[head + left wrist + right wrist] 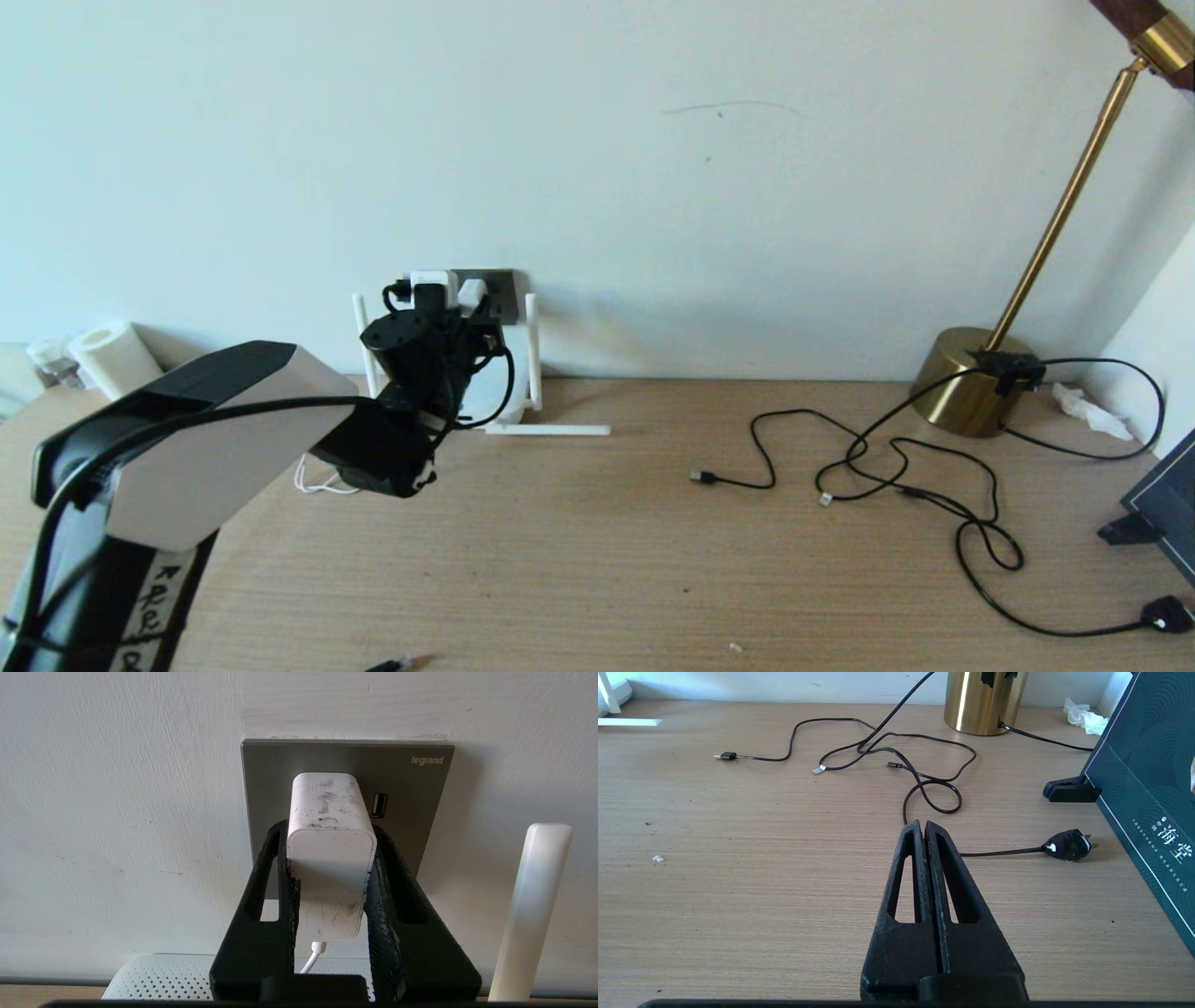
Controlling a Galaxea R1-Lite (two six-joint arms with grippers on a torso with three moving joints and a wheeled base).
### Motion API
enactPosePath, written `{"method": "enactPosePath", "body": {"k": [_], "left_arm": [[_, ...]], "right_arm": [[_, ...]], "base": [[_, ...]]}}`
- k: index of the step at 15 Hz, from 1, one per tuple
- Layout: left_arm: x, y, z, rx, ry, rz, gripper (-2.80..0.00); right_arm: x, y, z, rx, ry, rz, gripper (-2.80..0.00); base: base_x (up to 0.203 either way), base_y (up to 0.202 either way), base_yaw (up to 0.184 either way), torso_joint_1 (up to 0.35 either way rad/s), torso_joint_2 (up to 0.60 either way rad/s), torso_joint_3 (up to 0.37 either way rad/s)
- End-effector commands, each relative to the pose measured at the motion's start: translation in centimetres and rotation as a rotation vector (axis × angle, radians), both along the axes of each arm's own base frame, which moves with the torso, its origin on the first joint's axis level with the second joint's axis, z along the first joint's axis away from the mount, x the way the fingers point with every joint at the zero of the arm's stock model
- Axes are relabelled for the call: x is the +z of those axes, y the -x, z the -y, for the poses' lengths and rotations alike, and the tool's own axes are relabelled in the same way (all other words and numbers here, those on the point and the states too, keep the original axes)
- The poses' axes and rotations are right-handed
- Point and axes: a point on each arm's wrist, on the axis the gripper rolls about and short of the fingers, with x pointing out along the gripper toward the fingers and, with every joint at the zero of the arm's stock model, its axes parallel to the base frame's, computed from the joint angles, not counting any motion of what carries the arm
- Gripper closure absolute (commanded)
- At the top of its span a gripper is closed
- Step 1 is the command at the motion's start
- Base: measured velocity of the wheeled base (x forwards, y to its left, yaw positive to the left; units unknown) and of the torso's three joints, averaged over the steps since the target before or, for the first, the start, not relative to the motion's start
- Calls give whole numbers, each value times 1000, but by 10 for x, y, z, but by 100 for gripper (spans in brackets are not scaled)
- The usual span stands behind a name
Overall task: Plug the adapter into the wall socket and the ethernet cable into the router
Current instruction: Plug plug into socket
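The adapter's far end sits against the dark grey wall socket, and the white adapter [472,292] would rest plugged in, so it is now time for my left gripper to open.
My left gripper [331,828] is shut on the white adapter [331,858], whose far end rests against the dark grey wall socket [406,788]. From the head view, the adapter [472,292] sits at the socket plate [499,294], its thin white cord [317,485] trailing down to the table. The white router [159,975] stands below the socket, two antennas [532,345] upright and another [551,430] lying flat. The black power cable ends in a mains plug on the table at mid-right. My right gripper [923,823] hovers shut and empty over the table, short of that plug [818,769].
A thin black cable with a USB plug [702,477] lies left of the mains plug. The brass lamp base [966,383] stands at the back right, its cord ending in a black plug [1167,614]. A dark teal box [1148,765] leans at the right edge.
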Motion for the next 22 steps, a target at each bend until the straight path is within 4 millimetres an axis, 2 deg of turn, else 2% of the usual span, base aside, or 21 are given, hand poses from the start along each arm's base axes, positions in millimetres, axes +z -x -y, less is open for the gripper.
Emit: {"method": "enactPosePath", "body": {"k": [1,16,17,22], "left_arm": [[1,0,0,-1,0,8,0],[-4,0,0,-10,-4,-7,0],[-3,0,0,-11,-2,-4,-280],[-2,1,1,-12,-1,0,-280]], "right_arm": [[0,0,0,0,0,1,0],[0,0,0,0,0,2,0],[0,0,0,0,0,0,0],[0,0,0,0,0,0,0]], "base": [[0,0,0,0,0,0],[0,0,0,0,0,0],[0,0,0,0,0,0],[0,0,0,0,0,0]]}}
